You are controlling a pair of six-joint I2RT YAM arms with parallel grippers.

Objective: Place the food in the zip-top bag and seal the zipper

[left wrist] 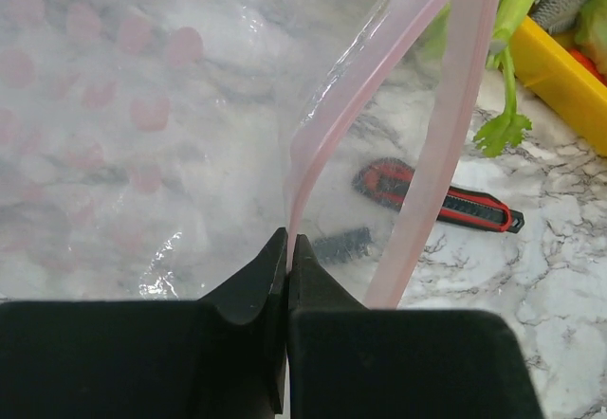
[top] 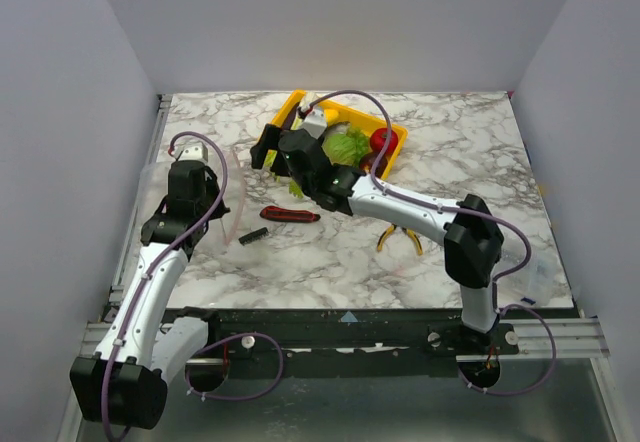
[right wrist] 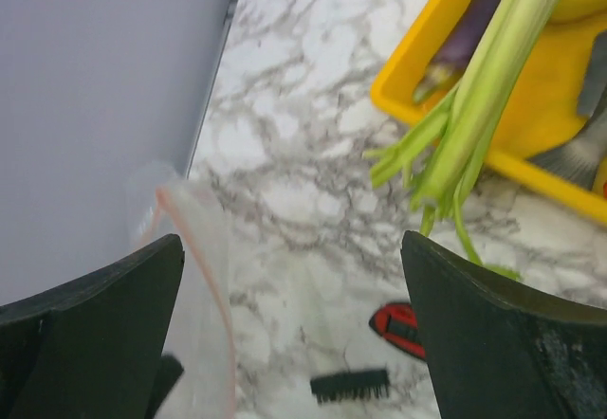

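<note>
My right gripper grabs the celery [right wrist: 484, 87] across its green stalks near the leaves next, so the celery's far end enters the bag first.
The zip-top bag [left wrist: 142, 106] hangs clear and crinkly at the table's left, and my left gripper [left wrist: 287, 246] is shut on its pink zipper [left wrist: 332, 123]. In the top view that gripper [top: 210, 182] sits at the bag's [top: 228, 202] edge. The bag's mouth gapes between two pink strips. My right gripper [right wrist: 294, 324] is open, nothing between its fingers, hovering [top: 275, 157] by the near-left edge of the yellow tray [top: 360, 114]. A green-white bunch of celery lies over that edge. Lettuce [top: 347, 147], a tomato [top: 382, 140] and an eggplant [right wrist: 474, 21] rest in the tray.
A red-and-black utility knife [top: 290, 214] and a small black toothed piece [top: 252, 234] lie on the marble between the arms. Yellow-handled pliers [top: 400, 237] lie to the right. White walls close the table on three sides.
</note>
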